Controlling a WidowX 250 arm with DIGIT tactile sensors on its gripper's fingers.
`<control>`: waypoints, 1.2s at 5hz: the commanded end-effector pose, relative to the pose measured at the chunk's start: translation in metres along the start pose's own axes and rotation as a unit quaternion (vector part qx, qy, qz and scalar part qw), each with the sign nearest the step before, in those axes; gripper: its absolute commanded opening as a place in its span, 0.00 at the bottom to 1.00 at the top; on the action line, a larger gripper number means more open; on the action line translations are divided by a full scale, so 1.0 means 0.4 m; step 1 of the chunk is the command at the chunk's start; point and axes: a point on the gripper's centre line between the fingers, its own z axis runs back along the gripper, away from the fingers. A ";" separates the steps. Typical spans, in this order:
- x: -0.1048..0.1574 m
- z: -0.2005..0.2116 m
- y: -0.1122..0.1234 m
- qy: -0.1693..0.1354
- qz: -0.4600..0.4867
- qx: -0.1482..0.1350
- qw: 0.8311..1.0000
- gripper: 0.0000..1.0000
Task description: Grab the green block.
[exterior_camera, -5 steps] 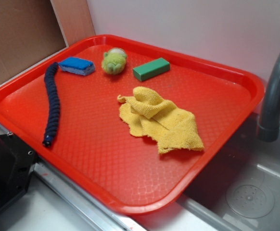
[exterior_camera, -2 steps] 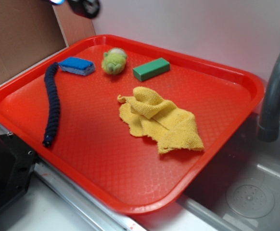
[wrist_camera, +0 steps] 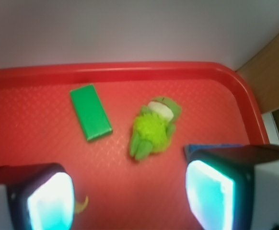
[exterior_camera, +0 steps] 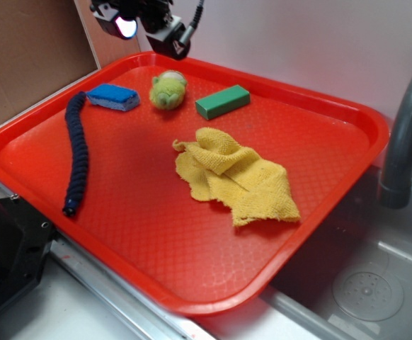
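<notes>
The green block (exterior_camera: pixel 223 102) is long from end to end but narrow across its width, so I will next grab it with my gripper by its facing long sides.
The green block (exterior_camera: pixel 223 102) lies flat on the red tray (exterior_camera: pixel 319 212) near its far rim, right of a fuzzy yellow-green plush toy (exterior_camera: pixel 168 90). In the wrist view the green block (wrist_camera: pixel 90 112) lies ahead and left of centre, with the plush toy (wrist_camera: pixel 154 127) beside it. My gripper (exterior_camera: pixel 146 25) hangs high above the tray's far side, a little left of the block. It is open and empty, its two glowing pads (wrist_camera: pixel 209 191) wide apart in the wrist view.
A blue sponge (exterior_camera: pixel 113 96) and a long dark blue braided rope (exterior_camera: pixel 78 152) lie at the tray's left. A crumpled yellow cloth (exterior_camera: pixel 234 177) lies mid-tray. A grey faucet (exterior_camera: pixel 404 134) and a sink (exterior_camera: pixel 369 283) are at the right. A cardboard wall stands at left.
My gripper has come into view from the top left and moved down and to the right toward the tray's far edge. The objects on the tray have not moved.
</notes>
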 end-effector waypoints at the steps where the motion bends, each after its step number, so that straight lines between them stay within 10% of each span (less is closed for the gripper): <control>1: 0.060 -0.089 -0.029 -0.031 -0.011 0.004 0.999 1.00; 5: 0.123 -0.284 -0.071 -0.043 -0.077 -0.054 0.995 1.00; 6: 0.127 -0.303 -0.070 -0.041 -0.081 -0.061 0.994 0.00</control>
